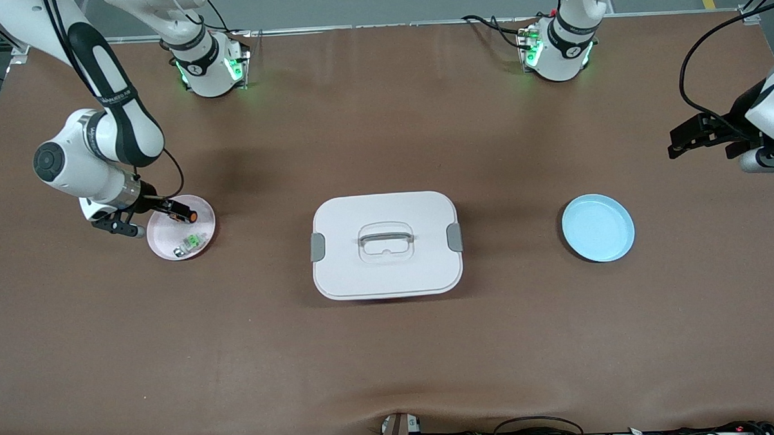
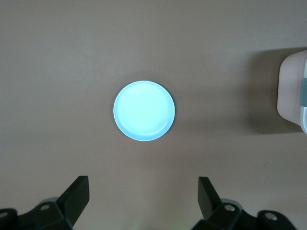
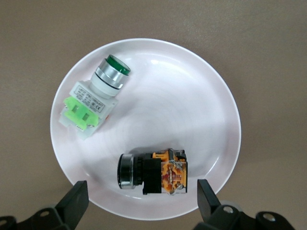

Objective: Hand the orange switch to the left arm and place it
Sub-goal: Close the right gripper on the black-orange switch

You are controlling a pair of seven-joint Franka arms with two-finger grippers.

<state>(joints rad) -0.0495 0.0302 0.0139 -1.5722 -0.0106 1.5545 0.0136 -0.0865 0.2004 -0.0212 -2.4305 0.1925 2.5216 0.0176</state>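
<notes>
The robot's right gripper isn't ready to close on the switch yet and needs to move down about 4 cm toward the orange switch (image 3: 165, 172) on the pink plate first: its fingers stop short, so they would miss if they closed now.
The orange switch (image 1: 185, 216) lies on its side on a pale pink plate (image 1: 166, 248) toward the right arm's end of the table. In the right wrist view the orange switch (image 3: 153, 173) shows a black body and an orange block. My right gripper (image 1: 150, 219) hangs open just over the plate, and the switch lies below its spread fingers (image 3: 76, 200) without touching them. The white box (image 1: 386, 244) with grey latches stands mid-table. My left gripper (image 1: 703, 139) waits open in the air over the left arm's end of the table; the left gripper (image 2: 143, 196) holds nothing.
A green-and-silver switch (image 1: 191, 242) shares the pink plate (image 3: 182, 105), nearer to the front camera than the orange one; the green switch (image 3: 96, 98) lies tilted. A light blue plate (image 1: 598, 227) sits between the box and the left arm's end. The blue plate (image 2: 144, 111) carries nothing.
</notes>
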